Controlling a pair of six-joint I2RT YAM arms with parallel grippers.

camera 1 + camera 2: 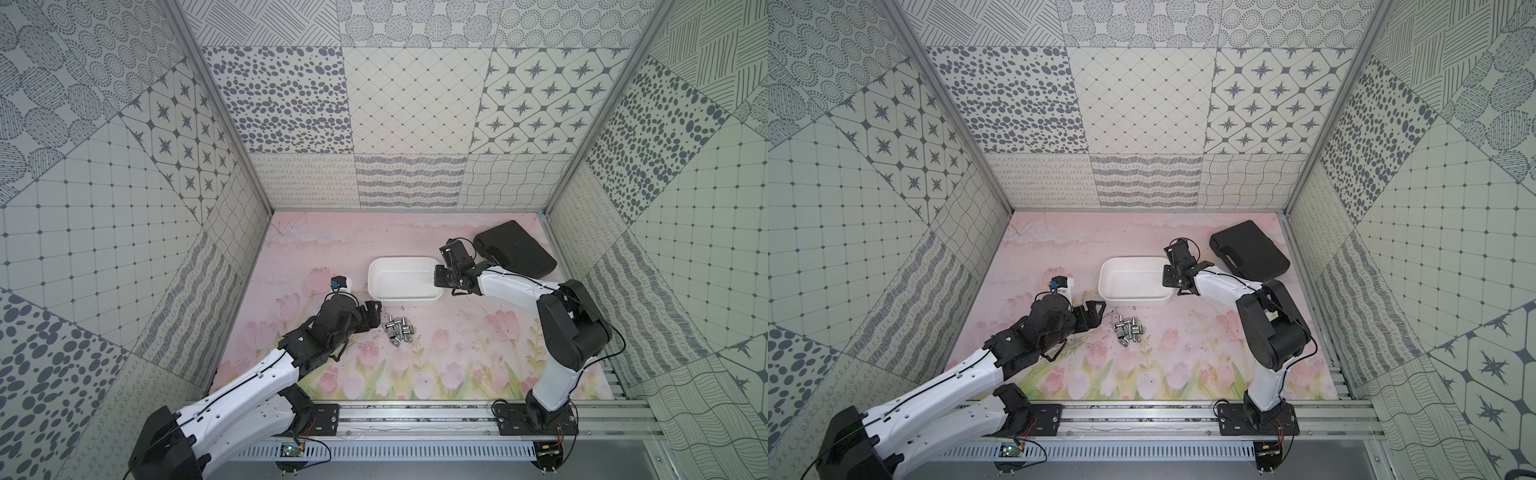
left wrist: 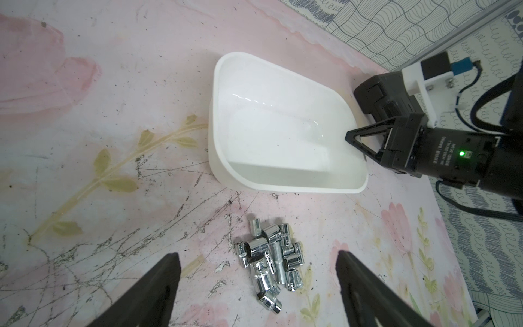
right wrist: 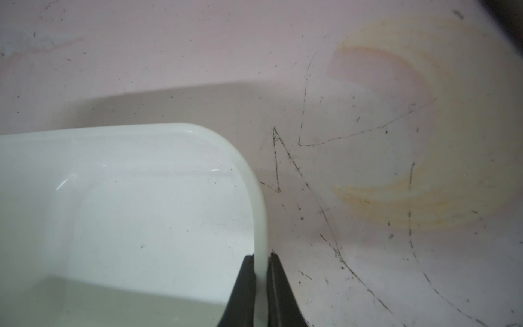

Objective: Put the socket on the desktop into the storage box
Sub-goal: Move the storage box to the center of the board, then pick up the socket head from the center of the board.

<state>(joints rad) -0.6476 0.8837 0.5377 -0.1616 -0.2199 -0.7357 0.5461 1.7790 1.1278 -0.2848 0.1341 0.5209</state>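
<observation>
The storage box in my right gripper's fingers sits flat on the pink desktop, so it is now time to let go, and it would rest there.
Several chrome sockets (image 1: 398, 330) (image 1: 1128, 330) (image 2: 271, 260) lie in a small pile on the pink flowered desktop, just in front of the storage box. The storage box (image 1: 407, 300) (image 1: 1133, 301) (image 2: 218, 167) (image 3: 257, 198) is a white rounded tub and it is empty. My left gripper (image 1: 372, 315) (image 1: 1092, 316) (image 2: 257, 253) hovers low beside the pile's left side, jaws wide open, with the sockets lying ahead between the two fingers. My right gripper (image 1: 438, 276) (image 1: 1166, 276) (image 2: 348, 138) (image 3: 261, 256) is shut on the box's right-hand wall, one finger inside and one outside.
A flat black hard-shell case (image 1: 515, 249) (image 1: 1250, 249) lies at the back right, behind the right arm. Patterned walls close in the desktop on three sides. An aluminium rail (image 1: 415, 419) runs along the front edge.
</observation>
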